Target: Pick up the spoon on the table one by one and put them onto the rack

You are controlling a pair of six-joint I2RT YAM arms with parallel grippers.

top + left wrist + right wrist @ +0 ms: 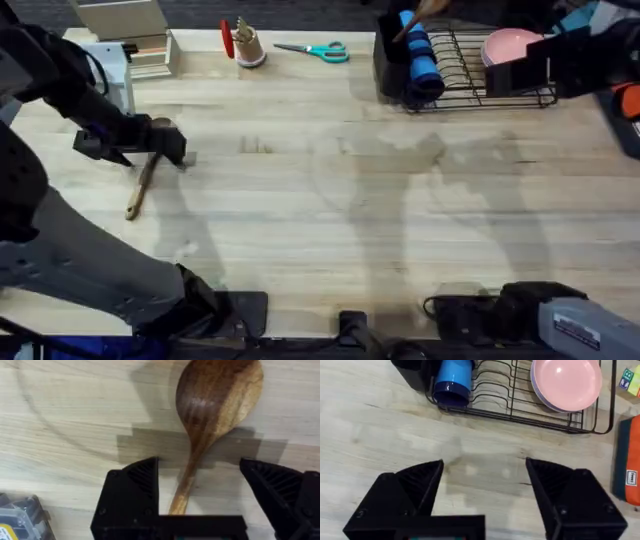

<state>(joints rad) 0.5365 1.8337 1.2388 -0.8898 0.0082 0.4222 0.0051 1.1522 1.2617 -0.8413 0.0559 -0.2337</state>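
My left gripper next needs to grab the spoon by its narrow neck (195, 454) just below the spoon's bowl, because the bowl is wide and round.
A brown wooden spoon (140, 190) lies on the table (330, 200) at the left, its bowl pointing away. My left gripper (165, 145) is low over its neck and open. In the left wrist view the spoon (215, 395) runs between the two black fingers (135, 485), its handle in the gap, neither finger touching it. The black wire rack (480, 75) stands at the far right, and a brown handle (425, 10) sticks out of its utensil cup (390, 60). My right gripper (485, 477) hangs open and empty over bare table in front of the rack (520, 407).
In the rack are a blue cup (452, 380) and a pink plate (565, 380). Teal scissors (315, 50), a small cup (247, 47) and a beige box (130, 30) line the far edge. An orange item (627, 460) lies right of the rack.
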